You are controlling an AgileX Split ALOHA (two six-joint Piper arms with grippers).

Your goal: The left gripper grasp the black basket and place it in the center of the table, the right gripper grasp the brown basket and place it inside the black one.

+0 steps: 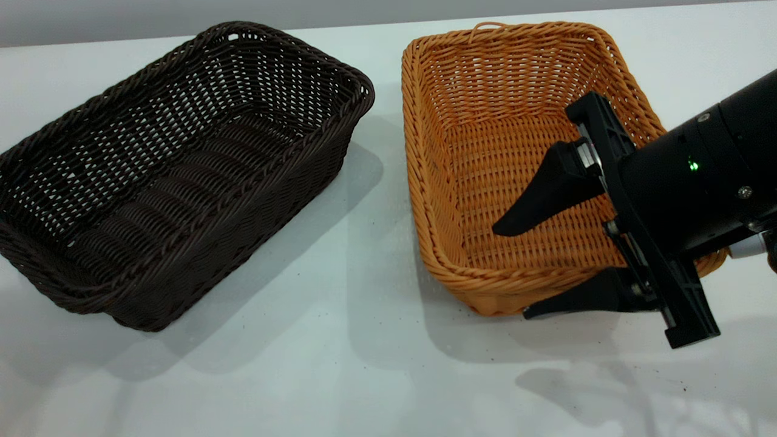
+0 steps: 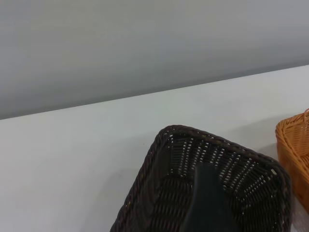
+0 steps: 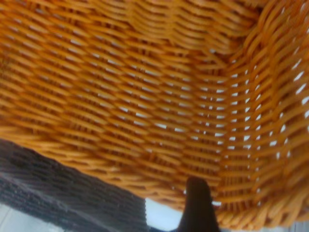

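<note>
My right gripper grabs the brown basket [image 1: 485,121] by its short-end rim [image 1: 553,277] opposite the loop next, to set the brown basket inside the black one.
The black basket [image 1: 182,176] sits on the left half of the white table [image 1: 340,370], turned at an angle. The brown basket [image 1: 485,121] stands to its right, a small loop on its far short end. My right gripper [image 1: 511,273] is open and straddles the brown basket's near rim: one finger [image 1: 546,194] is inside, the other is outside against the near wall. The right wrist view is filled by the brown basket's weave [image 3: 145,96], with one finger [image 3: 195,203] at the rim. A dark part of my left gripper [image 2: 207,203] hangs over the black basket [image 2: 251,159].
The two baskets are a short gap apart. Open tabletop lies in front of them and between them. A grey wall [image 2: 145,48] runs behind the table's far edge. A corner of the brown basket [image 2: 292,140] shows in the left wrist view.
</note>
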